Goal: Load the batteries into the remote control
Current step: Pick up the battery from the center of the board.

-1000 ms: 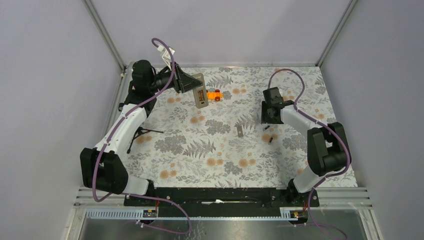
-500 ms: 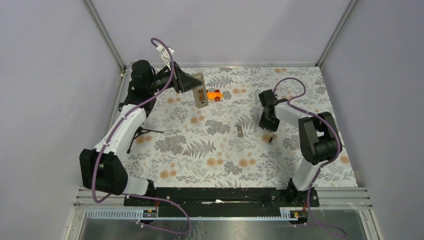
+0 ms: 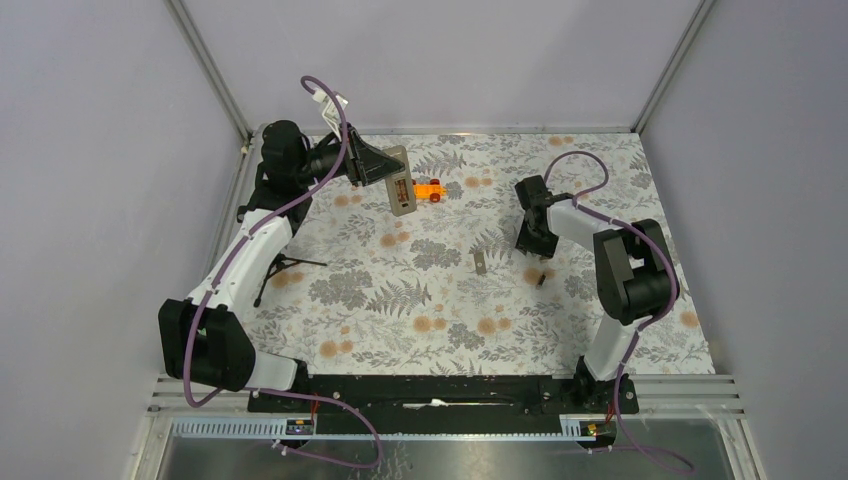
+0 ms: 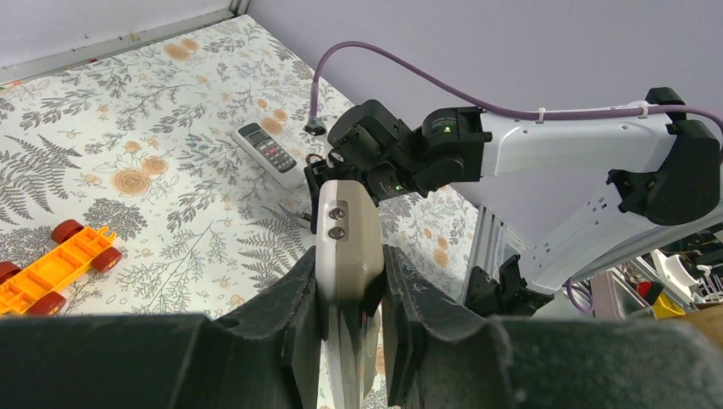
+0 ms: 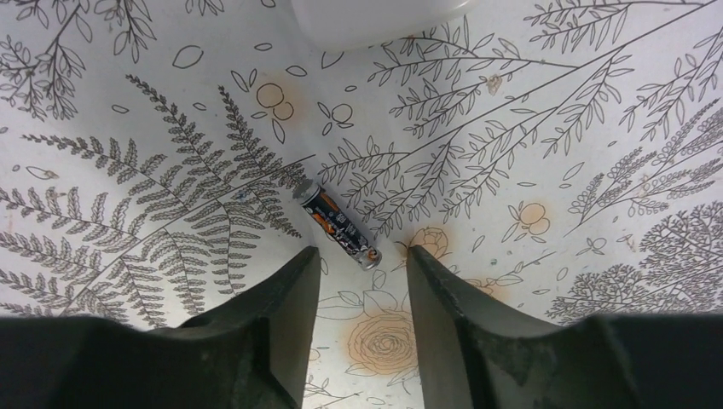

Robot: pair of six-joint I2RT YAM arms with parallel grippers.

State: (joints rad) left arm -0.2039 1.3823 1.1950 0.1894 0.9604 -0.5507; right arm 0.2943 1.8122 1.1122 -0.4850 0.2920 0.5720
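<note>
My right gripper should next grip the battery by its body near the copper-coloured end [image 5: 351,240]. This leaves the battery's grey end free to go into the remote.
My left gripper [image 3: 388,172] is shut on the remote control [image 3: 400,190] and holds it in the air over the far left of the table. In the left wrist view its narrow pale end faces the camera, pinched between the fingers [image 4: 298,307]. My right gripper [image 3: 535,243] points down at the mat, right of centre. In the right wrist view it is open [image 5: 362,252], and one battery [image 5: 339,227] lies on the mat just ahead of the two fingertips, not touched. I cannot make out the second battery for sure.
An orange toy car [image 3: 430,190] lies beside the held remote. A small grey piece [image 3: 480,262] and a tiny dark piece [image 3: 541,278] lie on the mat near my right gripper. A white remote with a screen [image 4: 268,153] lies on the mat. A white object [image 5: 375,17] shows at the top edge of the right wrist view.
My right arm has folded in and its gripper has moved left and down over the battery. My left gripper with the remote has not moved.
</note>
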